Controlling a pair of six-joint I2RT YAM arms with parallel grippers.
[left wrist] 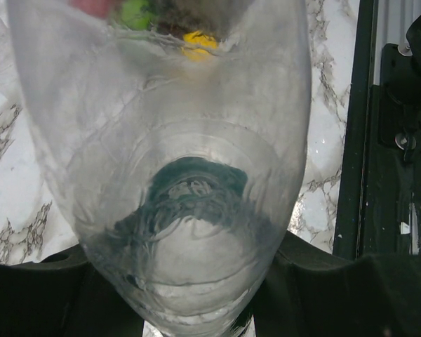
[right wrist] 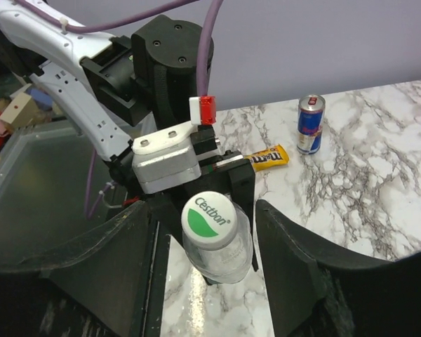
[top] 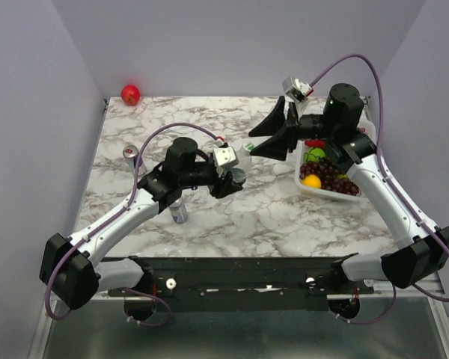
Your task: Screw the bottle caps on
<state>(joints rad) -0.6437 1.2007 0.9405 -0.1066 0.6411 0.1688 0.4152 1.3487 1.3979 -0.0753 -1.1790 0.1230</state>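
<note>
Next, my right gripper grabs the bottle by its white-capped neck end [top: 248, 148] [right wrist: 210, 221], which leaves the bottle's base free for setting it upright.
My left gripper [top: 234, 170] is shut on a clear plastic bottle [top: 242, 152] and holds it above the table, neck toward the right arm. The bottle [left wrist: 161, 126] fills the left wrist view, with a dark teal patch showing through it. In the right wrist view the bottle [right wrist: 224, 256] wears a white cap with a green mark [right wrist: 209, 218]. My right gripper [right wrist: 205, 232] is open, one finger on each side of the cap and apart from it; it also shows in the top view [top: 256, 142]. A second small bottle [top: 179, 212] stands by my left forearm; I cannot tell whether it has a cap.
A silver-blue can [top: 131, 155] stands at the left, also in the right wrist view [right wrist: 310, 124]. A yellow candy packet [right wrist: 266, 158] lies near it. A clear tray [top: 308, 188] of fruit sits under my right arm. A red apple [top: 130, 94] lies at the back left corner.
</note>
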